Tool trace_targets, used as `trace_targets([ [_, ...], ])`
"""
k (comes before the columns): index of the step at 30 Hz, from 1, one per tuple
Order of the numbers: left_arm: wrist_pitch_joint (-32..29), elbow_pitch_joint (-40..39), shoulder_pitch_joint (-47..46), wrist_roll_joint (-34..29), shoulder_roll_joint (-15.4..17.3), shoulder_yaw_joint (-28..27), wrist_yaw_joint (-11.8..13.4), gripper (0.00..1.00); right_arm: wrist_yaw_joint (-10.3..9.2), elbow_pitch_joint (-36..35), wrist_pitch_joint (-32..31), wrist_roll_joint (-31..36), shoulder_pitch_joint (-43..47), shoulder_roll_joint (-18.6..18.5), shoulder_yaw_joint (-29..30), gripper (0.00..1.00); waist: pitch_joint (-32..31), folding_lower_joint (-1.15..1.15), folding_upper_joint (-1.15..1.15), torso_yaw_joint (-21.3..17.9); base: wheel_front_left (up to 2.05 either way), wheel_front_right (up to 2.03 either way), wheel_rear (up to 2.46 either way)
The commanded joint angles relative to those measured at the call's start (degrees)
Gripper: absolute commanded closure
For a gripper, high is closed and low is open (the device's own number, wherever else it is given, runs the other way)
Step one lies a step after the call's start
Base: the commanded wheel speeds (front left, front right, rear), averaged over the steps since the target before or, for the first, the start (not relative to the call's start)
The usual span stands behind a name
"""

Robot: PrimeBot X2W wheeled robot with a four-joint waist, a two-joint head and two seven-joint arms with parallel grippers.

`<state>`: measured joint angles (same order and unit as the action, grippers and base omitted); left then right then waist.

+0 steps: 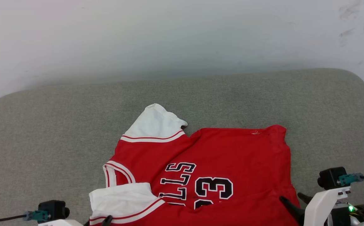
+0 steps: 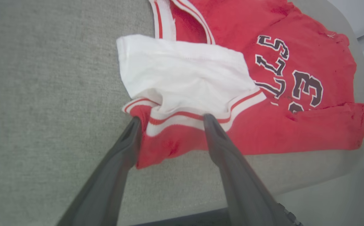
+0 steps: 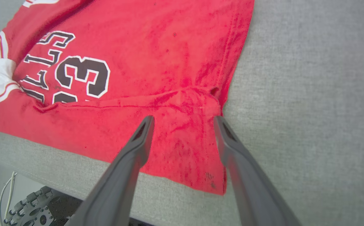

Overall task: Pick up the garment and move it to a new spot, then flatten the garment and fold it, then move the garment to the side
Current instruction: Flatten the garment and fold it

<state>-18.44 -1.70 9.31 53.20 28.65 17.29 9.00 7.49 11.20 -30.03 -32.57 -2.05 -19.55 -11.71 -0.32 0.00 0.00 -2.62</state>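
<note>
The right gripper grabs the shirt by its flat-lying hem corner (image 1: 277, 131) next, to fold the red body over the black 23.
The garment (image 1: 219, 153), a red T-shirt with white sleeves and black lettering with 23, lies on the grey cushion (image 1: 44, 125), its near edge folded over by the cushion's front edge. My left gripper (image 2: 171, 119) is open, its fingertips straddling the striped trim of the near white sleeve (image 2: 182, 72). In the head view that left gripper (image 1: 98, 221) sits at the bottom edge by the sleeve. My right gripper (image 3: 183, 119) is open too, fingers either side of a bunched fold near the shirt's hem corner (image 3: 213, 185). It shows in the head view as the right gripper (image 1: 291, 198) at the garment's lower right.
The grey cushion runs wide to the left and behind the shirt, up to a white wall (image 1: 182, 37). Its front edge (image 3: 59, 185) drops off just below the garment, with the robot's base and a cable (image 3: 6, 194) underneath.
</note>
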Motion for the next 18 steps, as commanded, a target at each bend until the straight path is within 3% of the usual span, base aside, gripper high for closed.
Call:
trace_targets([
  [1,1.56,-0.01,-1.35,-1.01,-0.03,-0.63,-0.02,0.00,0.00,-1.15,2.67,0.94,0.61,0.56,-0.05,0.00,0.16,0.00,0.00,-0.54,0.00,0.00,0.00],
  [8,9.82,-1.64,-6.43,-7.50,-0.17,-2.32,1.81,0.00,0.00,-6.65,19.73,8.43,0.03,3.93,3.28,0.00,0.50,0.00,0.00,-3.05,0.00,0.00,0.00],
  [18,17.29,-0.49,-19.23,-14.72,-1.45,-2.70,3.38,0.00,0.00,-12.77,28.80,14.14,-4.32,8.46,6.96,0.00,7.24,0.00,0.00,-7.07,0.00,0.00,0.00],
])
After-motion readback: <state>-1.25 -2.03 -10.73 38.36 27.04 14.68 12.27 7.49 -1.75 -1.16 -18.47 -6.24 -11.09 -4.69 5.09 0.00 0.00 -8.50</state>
